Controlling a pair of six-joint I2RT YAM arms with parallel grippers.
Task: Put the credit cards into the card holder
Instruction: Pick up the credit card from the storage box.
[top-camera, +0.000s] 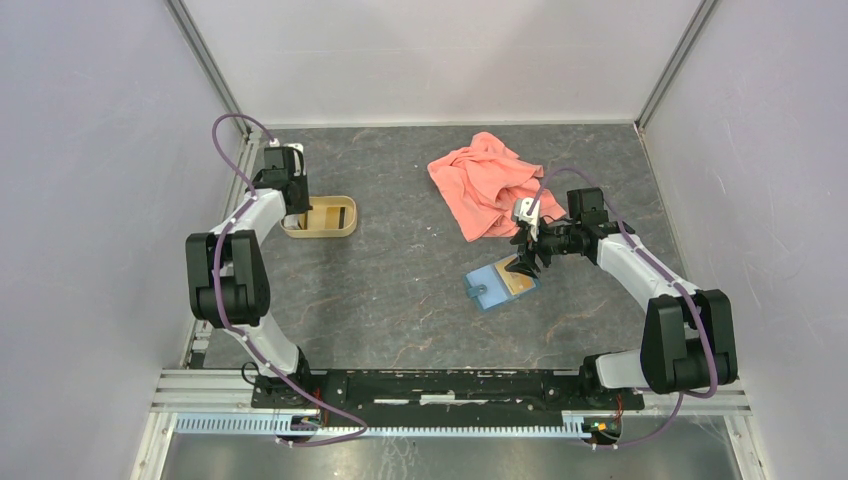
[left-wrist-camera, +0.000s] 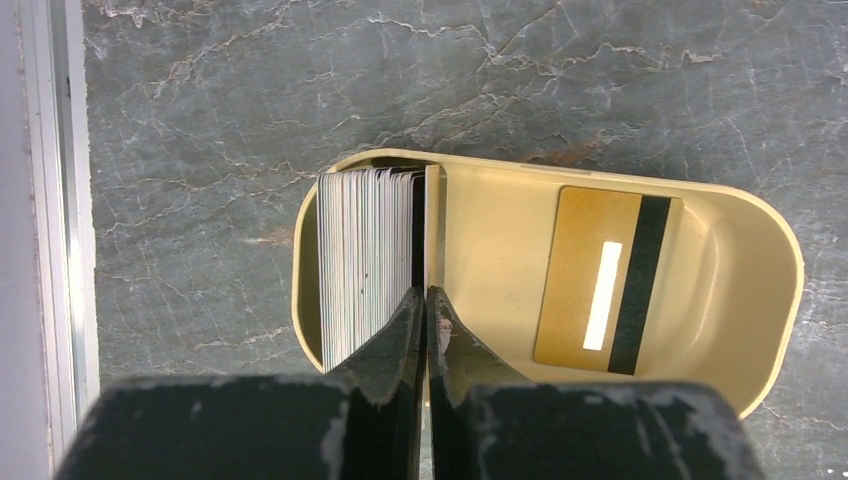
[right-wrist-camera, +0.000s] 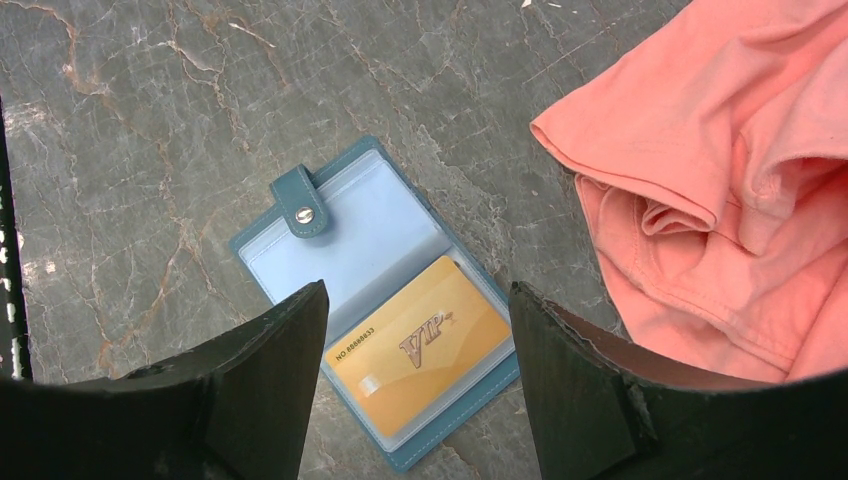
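My left gripper's fingers are pinching the standing card's near edge (top-camera: 304, 213) (left-wrist-camera: 428, 296). The card would come up out of the tan tray if I lifted it now.
Several credit cards (left-wrist-camera: 365, 260) stand on edge as a stack at the left end of a tan tray (left-wrist-camera: 760, 300). One card (left-wrist-camera: 432, 230) stands apart from the stack, and my left gripper (left-wrist-camera: 427, 295) is shut on its near edge. Another gold card (left-wrist-camera: 600, 280) lies flat in the tray, stripe side up. The teal card holder (right-wrist-camera: 340, 235) lies open on the table, with a gold VIP card (right-wrist-camera: 420, 345) in its near sleeve. My right gripper (right-wrist-camera: 417, 290) hangs open just above it, holding nothing. From above, the left gripper (top-camera: 292, 212) is at the tray (top-camera: 330, 217) and the right gripper (top-camera: 524, 262) is over the holder (top-camera: 490, 285).
A salmon-pink cloth (top-camera: 485, 185) lies crumpled behind the card holder, close to my right gripper's outer finger (right-wrist-camera: 600, 390). The tray sits near the left wall rail (left-wrist-camera: 60, 200). Grey walls enclose the dark marbled table on three sides.
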